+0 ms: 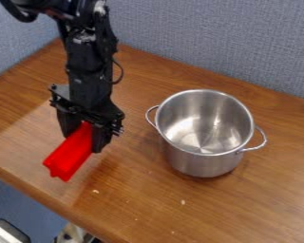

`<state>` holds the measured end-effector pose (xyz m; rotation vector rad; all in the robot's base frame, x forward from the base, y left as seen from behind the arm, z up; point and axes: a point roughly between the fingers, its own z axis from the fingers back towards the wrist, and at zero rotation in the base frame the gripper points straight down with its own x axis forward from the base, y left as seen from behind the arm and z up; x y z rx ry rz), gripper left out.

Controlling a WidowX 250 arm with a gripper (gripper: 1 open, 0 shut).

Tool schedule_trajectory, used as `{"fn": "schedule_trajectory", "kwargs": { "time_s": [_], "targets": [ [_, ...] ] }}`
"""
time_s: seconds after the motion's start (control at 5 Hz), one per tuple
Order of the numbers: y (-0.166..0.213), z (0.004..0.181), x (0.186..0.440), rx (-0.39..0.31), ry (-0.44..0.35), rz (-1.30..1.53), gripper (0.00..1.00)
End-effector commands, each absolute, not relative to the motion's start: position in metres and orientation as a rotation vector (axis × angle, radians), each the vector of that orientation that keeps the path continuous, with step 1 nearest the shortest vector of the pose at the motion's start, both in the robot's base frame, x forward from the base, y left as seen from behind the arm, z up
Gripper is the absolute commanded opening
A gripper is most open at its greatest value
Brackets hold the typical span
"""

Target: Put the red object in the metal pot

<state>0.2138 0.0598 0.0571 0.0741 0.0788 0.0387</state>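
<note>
The red block is hanging over the wooden table, beside the pot. My gripper needs to keep holding the block and move it about 6 cm up and about 13 cm across, over the metal pot point(208, 131), before it's time to let go.
The red object point(69, 155) is a bright red elongated block, tilted with its lower end pointing toward the table's front left. My gripper point(85, 135) is shut on its upper end and holds it just above the wooden table point(142, 190). The metal pot point(208, 131) stands upright and lidless to the right of the gripper, a short gap away, with two small loop handles. Nothing shows inside the pot.
The black arm point(85, 57) rises from the gripper toward the top left corner. A grey-blue wall point(218, 38) backs the table. The table's front edge runs diagonally close below the block.
</note>
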Motion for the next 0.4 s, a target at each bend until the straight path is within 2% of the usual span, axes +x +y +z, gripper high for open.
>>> {"fn": "schedule_trajectory", "kwargs": {
  "time_s": [0.0,0.2],
  "targets": [
    [0.058,0.075,0.221,0.102,0.026,0.020,0.00],
    [0.036,0.091,0.220,0.116,0.017,-0.040,0.00]
  ]
}}
